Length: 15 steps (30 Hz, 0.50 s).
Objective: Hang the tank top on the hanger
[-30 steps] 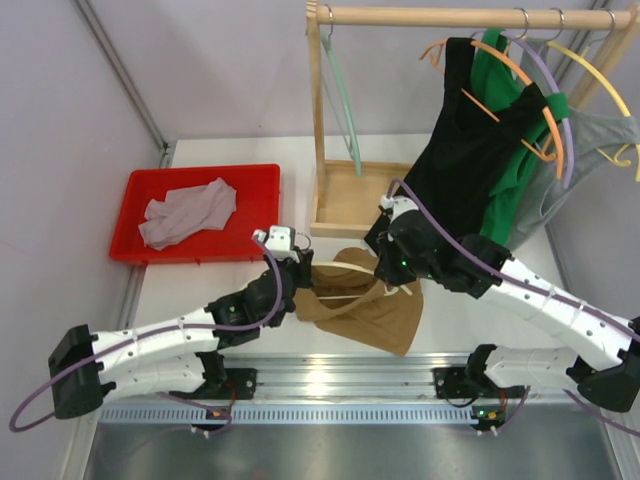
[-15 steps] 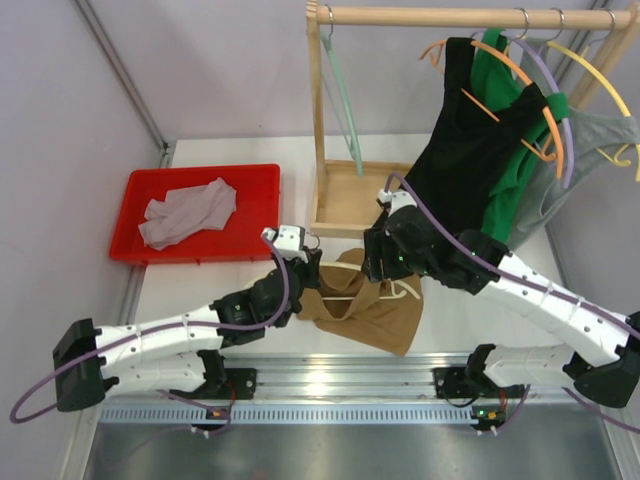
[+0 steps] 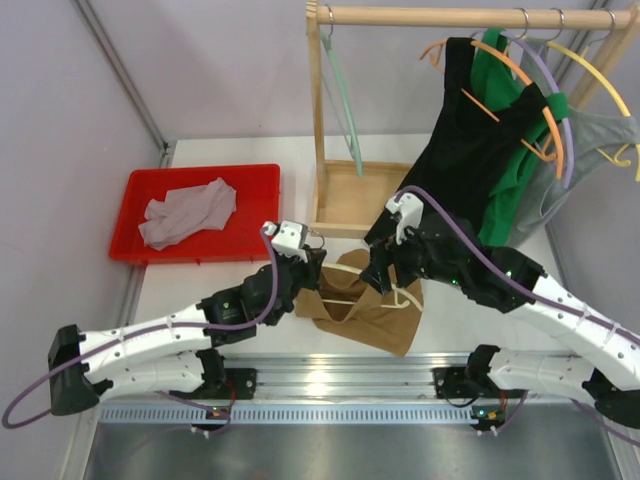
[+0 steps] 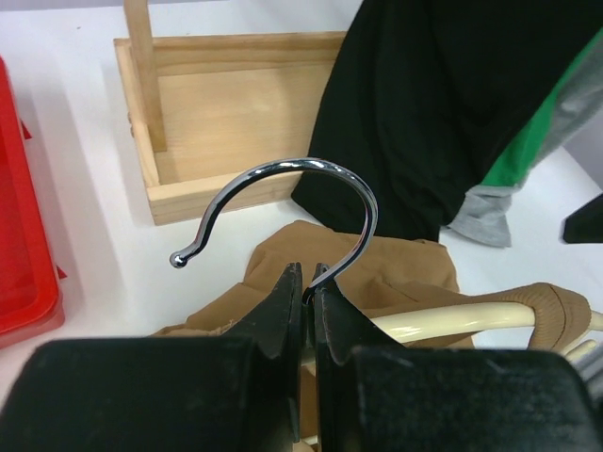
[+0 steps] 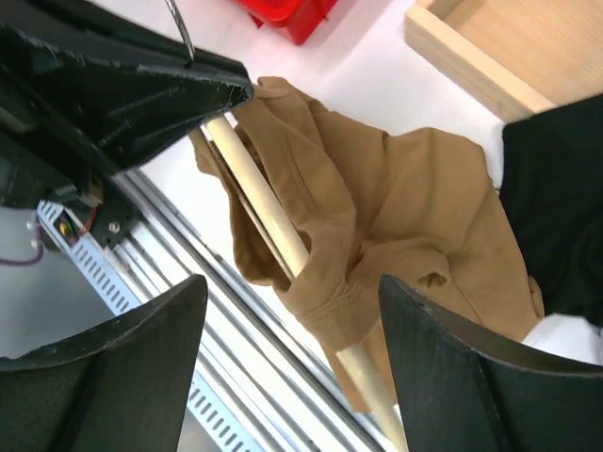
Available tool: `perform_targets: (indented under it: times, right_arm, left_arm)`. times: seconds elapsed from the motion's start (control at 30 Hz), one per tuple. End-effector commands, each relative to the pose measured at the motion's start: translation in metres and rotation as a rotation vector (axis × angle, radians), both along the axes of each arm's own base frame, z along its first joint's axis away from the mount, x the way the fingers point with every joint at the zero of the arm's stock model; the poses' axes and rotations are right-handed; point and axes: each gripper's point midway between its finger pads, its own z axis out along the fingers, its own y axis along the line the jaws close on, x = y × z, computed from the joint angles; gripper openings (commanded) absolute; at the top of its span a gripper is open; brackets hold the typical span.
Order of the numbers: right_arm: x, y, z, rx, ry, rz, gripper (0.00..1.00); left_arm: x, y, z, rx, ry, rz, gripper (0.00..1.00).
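The right gripper reaches the tank top's looped strap next and grabs the strap together with the hanger's arm, leaving the hook free for hanging.
The tan tank top [image 3: 375,310] lies bunched on the white table between the two arms. The cream hanger [image 4: 471,318] runs through it. One wide strap is looped over the hanger's arm [image 5: 268,202], and the rest of the tank top [image 5: 415,217] hangs below. My left gripper [image 4: 308,273] is shut on the stem of the hanger's metal hook [image 4: 283,174] and holds it just above the cloth. My right gripper [image 5: 292,311] hovers open over the looped strap with nothing between its fingers. It sits just right of the garment's middle [image 3: 385,275].
A red tray [image 3: 260,175] holding a pale grey garment [image 3: 185,215] stands at the far left. A wooden rack base [image 3: 340,228] is just beyond the grippers. A black top [image 3: 465,150], green and grey clothes and coloured hangers hang from its rail [image 3: 460,15]. An aluminium rail [image 3: 320,375] lines the near edge.
My right gripper has opened, let go of the tank top and risen slightly. My left gripper has carried the hanger's hook a little to the right and away from the arm bases.
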Motion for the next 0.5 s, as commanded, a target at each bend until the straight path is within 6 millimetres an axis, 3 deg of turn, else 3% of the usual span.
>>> perform_targets:
  times: [0.0, 0.23, 0.33, 0.43, 0.47]
  right_arm:
    - [-0.012, 0.014, 0.003, 0.023, -0.053, 0.148, 0.73]
    - [-0.026, 0.018, -0.017, 0.0, -0.013, 0.243, 0.72]
    - [-0.027, 0.019, -0.016, 0.014, -0.016, 0.243, 0.68]
    - [-0.025, 0.02, -0.014, 0.02, -0.015, 0.233, 0.59]
    - [-0.025, 0.021, -0.015, 0.019, -0.013, 0.229, 0.52]
  left_arm:
    - [-0.011, -0.004, 0.048, -0.095, -0.055, -0.082, 0.0]
    - [-0.019, 0.0, 0.064, -0.132, -0.08, -0.119, 0.0]
    - [-0.019, -0.001, 0.07, -0.137, -0.086, -0.127, 0.0]
    - [-0.02, -0.006, 0.074, -0.142, -0.089, -0.139, 0.0]
    - [-0.02, -0.008, 0.075, -0.142, -0.09, -0.15, 0.0]
